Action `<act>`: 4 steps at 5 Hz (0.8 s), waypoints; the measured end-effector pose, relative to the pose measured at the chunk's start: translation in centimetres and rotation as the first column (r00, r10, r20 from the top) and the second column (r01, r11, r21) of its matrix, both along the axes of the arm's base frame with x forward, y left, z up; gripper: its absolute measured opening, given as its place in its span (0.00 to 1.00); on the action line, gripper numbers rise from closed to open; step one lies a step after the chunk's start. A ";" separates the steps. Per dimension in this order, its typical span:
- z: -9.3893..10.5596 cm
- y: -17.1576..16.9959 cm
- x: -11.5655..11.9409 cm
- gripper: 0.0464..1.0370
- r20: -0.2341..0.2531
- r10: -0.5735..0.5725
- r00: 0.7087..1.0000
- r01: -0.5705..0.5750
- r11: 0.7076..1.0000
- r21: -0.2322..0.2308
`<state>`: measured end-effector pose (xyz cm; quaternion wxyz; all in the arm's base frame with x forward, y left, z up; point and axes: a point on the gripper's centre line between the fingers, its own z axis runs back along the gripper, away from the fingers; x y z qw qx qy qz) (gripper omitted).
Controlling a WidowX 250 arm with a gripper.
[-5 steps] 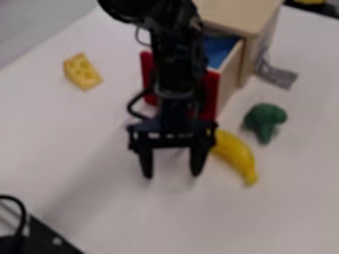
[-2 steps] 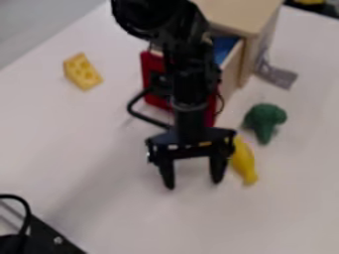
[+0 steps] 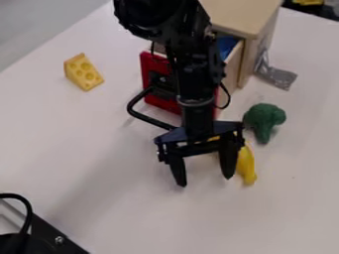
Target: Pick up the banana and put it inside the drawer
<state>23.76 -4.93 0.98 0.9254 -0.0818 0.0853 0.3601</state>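
The yellow banana (image 3: 246,165) needs to go inside the open drawer, so my gripper should next grab it by its curved middle.
My gripper (image 3: 204,181) hangs over the table's middle, its fingers spread wide with nothing between the tips. The yellow banana (image 3: 246,165) lies just right of the gripper's right finger, and the gripper covers its upper left part. Behind the arm stands the drawer (image 3: 153,82), with a red front and a black handle. It is pulled out of the wooden cabinet (image 3: 248,19), and blue shows inside it. The arm hides much of the drawer.
A green broccoli (image 3: 263,121) lies right of the cabinet, near the banana. A yellow cheese wedge (image 3: 83,72) rests at the upper left. Grey metallic material (image 3: 276,74) lies beside the cabinet. Black equipment (image 3: 41,240) occupies the lower left corner.
The gripper has moved right and slightly down, and has turned a little. It now hides more of the banana. More of the red drawer front shows left of the arm.
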 end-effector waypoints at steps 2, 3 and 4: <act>1.1 -1.0 0.8 0.96 0.029 0.016 0.999 -0.015 0.999 -0.048; 1.7 -1.4 1.9 0.96 0.066 0.033 0.997 -0.029 0.998 -0.064; 1.6 -1.5 3.1 0.96 0.088 0.058 0.994 -0.053 0.997 -0.060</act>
